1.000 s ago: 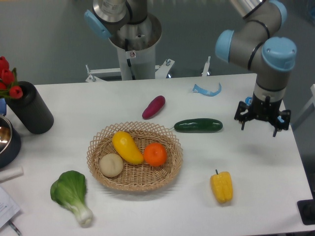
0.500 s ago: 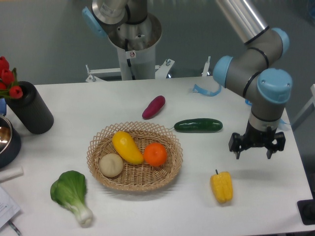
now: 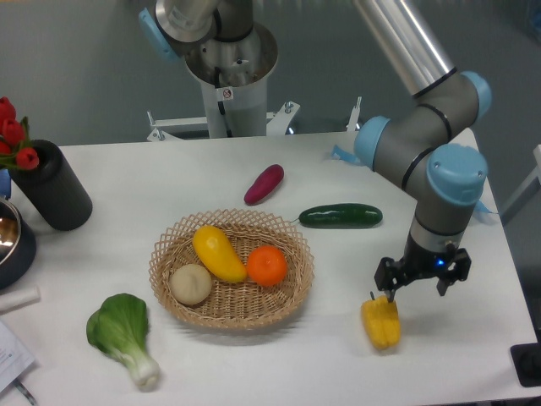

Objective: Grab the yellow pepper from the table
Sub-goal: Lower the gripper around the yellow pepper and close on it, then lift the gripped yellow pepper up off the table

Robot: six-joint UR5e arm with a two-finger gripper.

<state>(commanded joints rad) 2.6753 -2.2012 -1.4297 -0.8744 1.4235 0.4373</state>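
The pepper needs to be picked up from the table, so my gripper will next take hold of the yellow pepper's body just below the stem (image 3: pixel 379 318).
The yellow pepper (image 3: pixel 381 322) lies on the white table (image 3: pixel 473 338) at the front right, its dark stem pointing away from me. My gripper (image 3: pixel 417 284) hangs open just behind and to the right of the pepper, a little above the table. Its left fingertip is close to the pepper's stem end. It holds nothing.
A wicker basket (image 3: pixel 232 269) holds a long smooth yellow fruit (image 3: pixel 218 252), an orange (image 3: pixel 268 265) and a pale round item (image 3: pixel 191 283). A cucumber (image 3: pixel 341 216), a purple sweet potato (image 3: pixel 264 184), a bok choy (image 3: pixel 123 331) and a black vase (image 3: pixel 49 184) stand around.
My gripper has moved forward and to the left, from beside the cucumber's right end down to just behind the pepper. The pepper has not moved.
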